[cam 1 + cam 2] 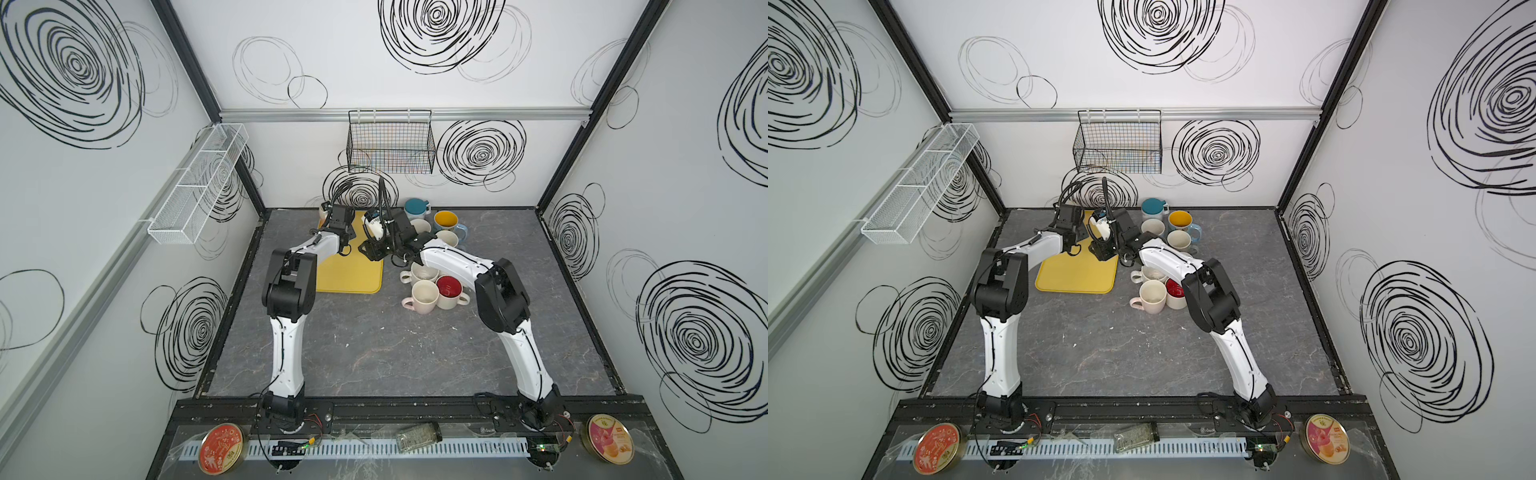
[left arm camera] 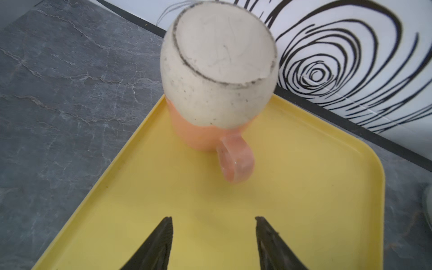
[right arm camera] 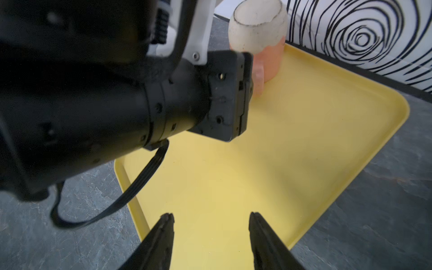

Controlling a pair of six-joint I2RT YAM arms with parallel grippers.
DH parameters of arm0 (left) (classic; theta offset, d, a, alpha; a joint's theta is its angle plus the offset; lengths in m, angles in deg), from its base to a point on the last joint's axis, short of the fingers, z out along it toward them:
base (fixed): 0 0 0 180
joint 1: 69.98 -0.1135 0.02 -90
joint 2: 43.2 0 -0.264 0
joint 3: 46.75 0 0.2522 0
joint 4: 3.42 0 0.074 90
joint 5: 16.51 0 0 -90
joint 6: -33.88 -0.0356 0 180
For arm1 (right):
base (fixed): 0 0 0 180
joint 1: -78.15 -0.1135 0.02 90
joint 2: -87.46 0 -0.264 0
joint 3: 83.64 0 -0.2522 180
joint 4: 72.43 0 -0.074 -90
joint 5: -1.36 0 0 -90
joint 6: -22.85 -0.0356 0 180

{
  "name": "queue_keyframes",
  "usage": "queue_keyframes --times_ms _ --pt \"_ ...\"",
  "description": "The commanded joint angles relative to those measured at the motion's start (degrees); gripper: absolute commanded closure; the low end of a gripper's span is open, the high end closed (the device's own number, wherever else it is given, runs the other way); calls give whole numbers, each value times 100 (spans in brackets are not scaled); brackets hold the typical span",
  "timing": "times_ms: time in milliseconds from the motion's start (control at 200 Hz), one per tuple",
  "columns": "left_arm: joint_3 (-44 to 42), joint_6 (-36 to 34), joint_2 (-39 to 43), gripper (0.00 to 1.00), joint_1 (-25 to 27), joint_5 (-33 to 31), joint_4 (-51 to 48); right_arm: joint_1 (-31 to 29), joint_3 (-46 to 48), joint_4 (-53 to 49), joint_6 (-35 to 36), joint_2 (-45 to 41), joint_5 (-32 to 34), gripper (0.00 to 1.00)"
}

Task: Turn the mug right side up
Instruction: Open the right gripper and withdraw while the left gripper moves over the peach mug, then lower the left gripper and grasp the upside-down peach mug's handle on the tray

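Note:
The mug is upside down and should come nearer for turning right side up. My left gripper will grab it by its handle next, fingers on either side.
The mug (image 2: 219, 77) stands upside down on the far corner of the yellow tray (image 2: 304, 187), its cream base up, its lower part orange and its handle facing my left gripper. That left gripper (image 2: 214, 219) hovers over the tray a short way from the handle, open with nothing between its fingers. In a top view only a bit of the mug (image 1: 322, 210) shows behind the left gripper (image 1: 337, 218). My right gripper (image 3: 210, 214) is open too, empty, above the tray's (image 3: 304, 152) near part, with the left wrist between it and the mug (image 3: 257, 28).
Several upright mugs stand right of the tray (image 1: 353, 276), among them a teal one (image 1: 417, 208), a yellow-lined one (image 1: 446, 220), a red-lined one (image 1: 449, 289) and a pink one (image 1: 424, 296). A wire basket (image 1: 390, 141) hangs on the back wall.

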Motion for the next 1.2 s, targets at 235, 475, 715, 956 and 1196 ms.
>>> queue_keyframes --times_ms 235,475,715,956,1196 --pt "1935 51 -1236 41 -124 128 -354 67 -313 -121 111 348 -345 45" --pt "2538 94 -1699 44 -132 -17 -563 141 -278 -181 149 359 -445 46" --pt "2395 128 -1712 64 -193 176 -525 203 -230 -213 166 307 -475 48" --pt "1561 95 -1270 90 -194 463 109 204 51 -186 164 101 -467 49" --pt "299 -88 -355 98 -151 562 642 203 331 -151 158 -225 -378 50"
